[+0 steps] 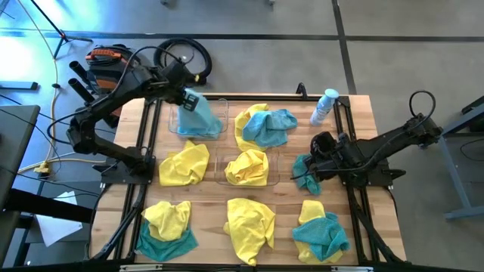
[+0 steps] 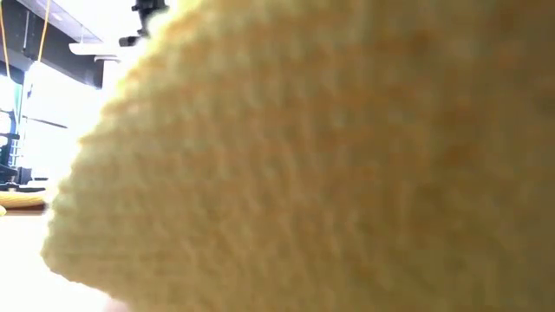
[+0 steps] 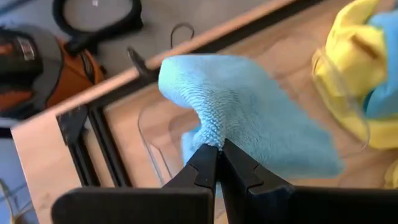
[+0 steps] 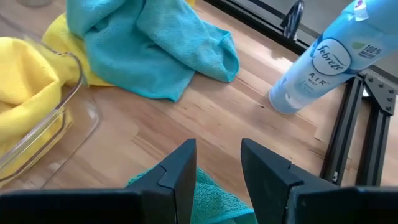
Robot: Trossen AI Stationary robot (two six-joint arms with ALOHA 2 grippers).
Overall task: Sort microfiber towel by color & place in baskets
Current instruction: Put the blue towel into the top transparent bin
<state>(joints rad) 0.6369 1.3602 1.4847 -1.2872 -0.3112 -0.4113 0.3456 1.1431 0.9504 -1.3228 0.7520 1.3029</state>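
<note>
The teal-blue towel needs to stay in my left gripper until it lies in the clear basket below it, because the towel is still held too high above the basket. I should lower my left gripper about 14 cm first, then let go of the towel.
My left gripper point(image 1: 187, 97) is at the table's far left, shut on a teal-blue towel point(image 1: 201, 115) over a clear basket point(image 1: 175, 125). A second clear basket point(image 1: 224, 162) at the centre holds a yellow towel point(image 1: 248, 168). At the right, my right gripper point(image 4: 217, 165) is open just above a teal towel point(image 4: 214, 198) lying on the table, with nothing between its fingers. In the low view a yellow towel point(image 2: 329, 165) fills nearly the whole picture. My left gripper pinches a bunched-up peak of the teal-blue towel point(image 3: 210, 132) between its two fingers point(image 3: 200, 163). The fingers come from above, slanting down. The towel hangs spread out below them over the clear basket point(image 3: 149, 134); whether its lower end rests in the basket I cannot tell.
Loose towels lie about the table: a yellow one point(image 1: 185, 162), a teal on yellow heap point(image 1: 265, 125), yellow on teal point(image 1: 168, 227), a yellow one point(image 1: 249, 223) and yellow with teal point(image 1: 319, 230). A pale blue spray bottle point(image 1: 325, 106) stands at the far right.
</note>
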